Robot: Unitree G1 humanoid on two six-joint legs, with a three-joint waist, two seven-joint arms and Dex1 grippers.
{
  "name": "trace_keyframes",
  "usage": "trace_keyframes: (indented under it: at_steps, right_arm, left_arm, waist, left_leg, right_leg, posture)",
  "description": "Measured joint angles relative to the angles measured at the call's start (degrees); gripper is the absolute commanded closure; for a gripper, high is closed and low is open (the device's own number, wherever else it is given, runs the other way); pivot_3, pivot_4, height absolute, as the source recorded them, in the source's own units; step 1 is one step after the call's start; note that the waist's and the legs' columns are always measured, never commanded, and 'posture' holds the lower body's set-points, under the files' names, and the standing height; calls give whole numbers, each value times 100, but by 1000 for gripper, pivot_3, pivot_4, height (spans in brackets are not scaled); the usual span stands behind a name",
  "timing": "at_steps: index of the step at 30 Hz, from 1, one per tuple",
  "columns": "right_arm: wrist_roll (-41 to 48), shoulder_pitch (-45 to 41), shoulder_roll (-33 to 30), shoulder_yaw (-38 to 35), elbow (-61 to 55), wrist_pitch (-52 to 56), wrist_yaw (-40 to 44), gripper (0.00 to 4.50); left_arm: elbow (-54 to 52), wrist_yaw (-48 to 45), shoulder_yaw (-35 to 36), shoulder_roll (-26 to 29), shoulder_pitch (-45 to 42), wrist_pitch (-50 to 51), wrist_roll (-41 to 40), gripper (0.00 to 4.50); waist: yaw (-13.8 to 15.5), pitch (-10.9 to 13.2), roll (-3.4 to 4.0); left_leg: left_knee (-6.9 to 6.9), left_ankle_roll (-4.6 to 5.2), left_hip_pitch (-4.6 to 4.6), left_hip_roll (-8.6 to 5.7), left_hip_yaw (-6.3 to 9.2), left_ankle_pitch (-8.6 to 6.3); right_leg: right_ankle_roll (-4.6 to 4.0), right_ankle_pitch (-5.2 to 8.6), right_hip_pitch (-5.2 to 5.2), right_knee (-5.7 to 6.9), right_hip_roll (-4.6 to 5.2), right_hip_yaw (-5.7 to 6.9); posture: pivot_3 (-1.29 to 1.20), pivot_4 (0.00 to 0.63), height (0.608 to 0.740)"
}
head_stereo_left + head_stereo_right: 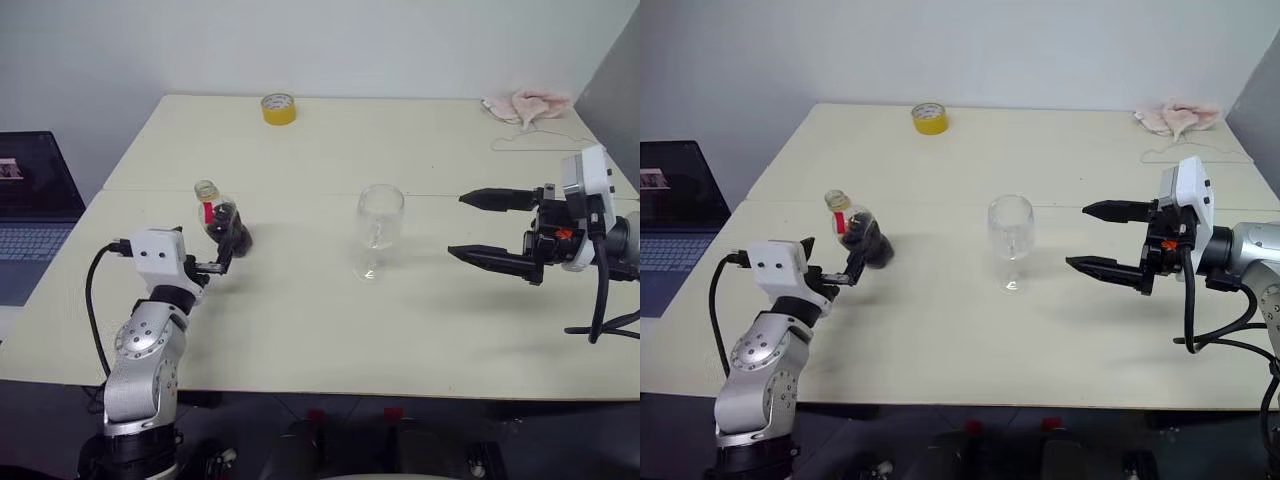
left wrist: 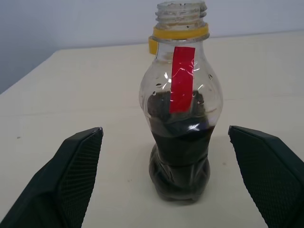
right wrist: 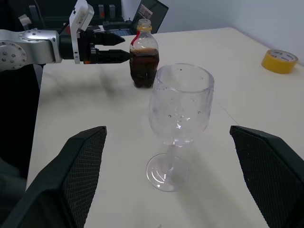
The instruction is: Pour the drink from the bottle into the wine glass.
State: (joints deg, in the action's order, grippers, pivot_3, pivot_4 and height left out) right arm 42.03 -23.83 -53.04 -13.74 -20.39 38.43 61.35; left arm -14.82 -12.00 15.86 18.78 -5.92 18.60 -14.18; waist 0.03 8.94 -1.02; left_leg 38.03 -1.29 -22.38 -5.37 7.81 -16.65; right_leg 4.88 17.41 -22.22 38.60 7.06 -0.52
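The bottle is round and wide at its shoulder and gets narrower below. I need to pour from the bottle, so I should next grab it by its narrow middle with my left gripper.
The bottle stands upright on the left of the table, its mouth uncapped above a yellow ring and a red strip. The dark drink fills its lower half. My left gripper is open at the bottle's near side. Its fingers flank the bottle without touching it. The empty wine glass stands upright mid-table. Off to its right, my right gripper hovers open, pointing at the glass with a clear gap between them.
A yellow tape roll sits at the table's far edge. A pink cloth with a thin white cord lies at the far right corner. A laptop stands beyond the table's left edge.
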Motion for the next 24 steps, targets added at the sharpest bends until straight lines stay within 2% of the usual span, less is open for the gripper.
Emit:
trace_keyframes:
  at_steps: [24]
  right_arm:
    - [197, -99, -36, 126, -323, 88, -167, 53]
  left_arm:
    - [1744, -398, -430, 237, -1137, -420, 409, 0]
  waist:
    - [-5, 1, -2]
  left_leg:
    - [2, 0, -1, -1, 2, 0]
  right_leg:
    - [1, -1, -2, 2, 1, 1]
  posture:
    - [0, 150, 740]
